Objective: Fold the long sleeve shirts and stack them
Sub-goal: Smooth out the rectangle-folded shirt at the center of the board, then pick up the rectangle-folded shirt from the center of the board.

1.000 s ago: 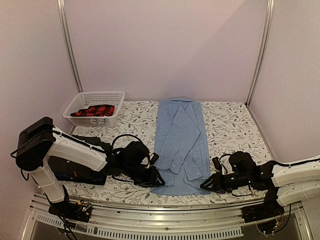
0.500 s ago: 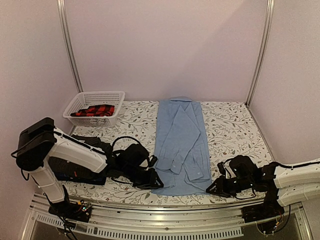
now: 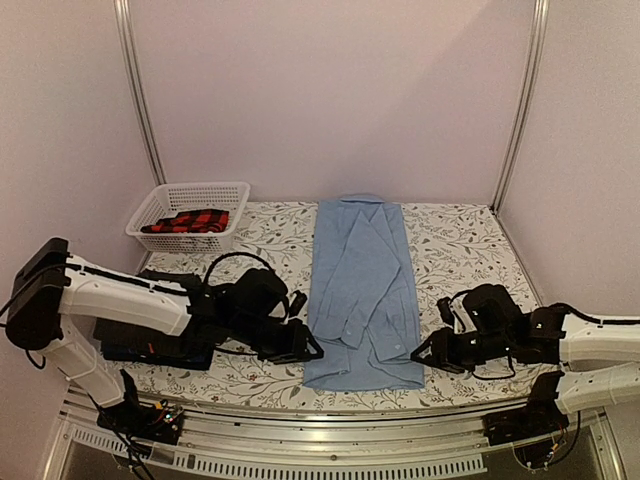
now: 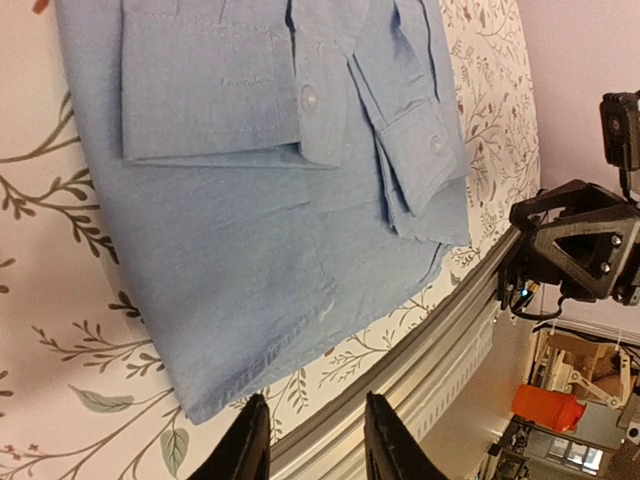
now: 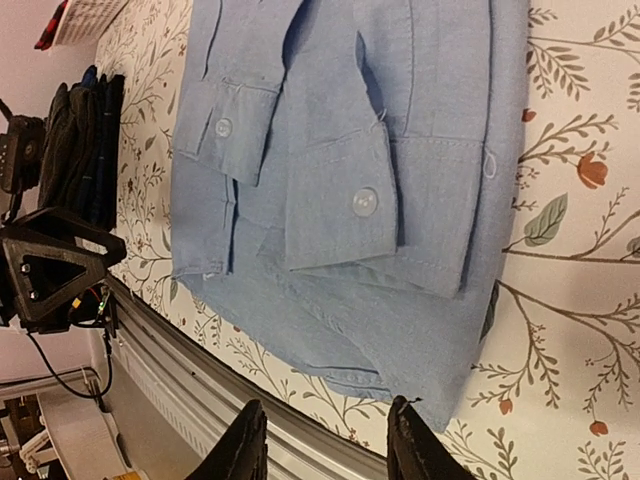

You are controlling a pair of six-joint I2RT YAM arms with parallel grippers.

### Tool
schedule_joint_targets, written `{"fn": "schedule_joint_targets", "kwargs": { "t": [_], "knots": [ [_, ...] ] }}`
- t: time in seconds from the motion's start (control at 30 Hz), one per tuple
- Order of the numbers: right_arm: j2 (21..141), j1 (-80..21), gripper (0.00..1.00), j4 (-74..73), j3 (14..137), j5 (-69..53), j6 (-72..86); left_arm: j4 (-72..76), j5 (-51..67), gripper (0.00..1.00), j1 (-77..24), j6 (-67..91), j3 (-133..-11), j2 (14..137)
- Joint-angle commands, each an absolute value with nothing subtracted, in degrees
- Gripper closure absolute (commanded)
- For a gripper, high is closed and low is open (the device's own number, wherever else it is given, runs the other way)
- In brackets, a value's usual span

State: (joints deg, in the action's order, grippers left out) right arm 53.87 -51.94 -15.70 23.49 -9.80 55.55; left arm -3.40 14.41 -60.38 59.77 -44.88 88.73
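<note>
I should next use my left gripper to grip the blue shirt's side edge near the hem corner [image 4: 193, 399], so that the hem can be folded over.
A light blue long sleeve shirt [image 3: 362, 290] lies flat lengthwise mid-table, sleeves folded in over the body and hem toward the near edge. My left gripper [image 3: 311, 350] sits low at the hem's left corner. In the left wrist view it [image 4: 315, 445] is open and holds nothing, with the hem corner [image 4: 200, 400] just beyond its fingertips. My right gripper [image 3: 418, 355] sits by the hem's right corner. It [image 5: 325, 445] is open and empty, the blue cloth [image 5: 440, 380] just ahead of one finger. A dark folded pile [image 3: 135, 345] lies partly under the left arm.
A white lattice basket [image 3: 150, 205] holding red-and-black plaid cloth [image 3: 190, 220] stands at the back left. The metal rail of the table's near edge [image 4: 440, 340] runs right behind both grippers. Pink walls close in the back and sides.
Both grippers have widened their jaws and drawn slightly off the shirt's hem corners. The shirt lies as it did.
</note>
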Motion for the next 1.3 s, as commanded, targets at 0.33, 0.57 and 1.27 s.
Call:
{"fn": "schedule_joint_targets", "kwargs": {
  "t": [0.33, 0.57, 1.27],
  "knots": [
    [65.35, -38.23, 0.52, -8.84, 23.32, -17.7, 45.03, -5.13, 17.45, 0.55, -49.53, 52.71, -49.02, 96.84],
    [67.11, -38.21, 0.53, -4.1, 20.1, -19.02, 47.16, -3.49, 19.29, 0.52, -48.43, 52.0, -50.55, 101.28],
    [72.07, -38.23, 0.6, 3.77, 17.77, -19.4, 49.66, -1.58, 21.02, 0.71, -48.38, 56.11, -52.31, 107.65]
  ]
}}
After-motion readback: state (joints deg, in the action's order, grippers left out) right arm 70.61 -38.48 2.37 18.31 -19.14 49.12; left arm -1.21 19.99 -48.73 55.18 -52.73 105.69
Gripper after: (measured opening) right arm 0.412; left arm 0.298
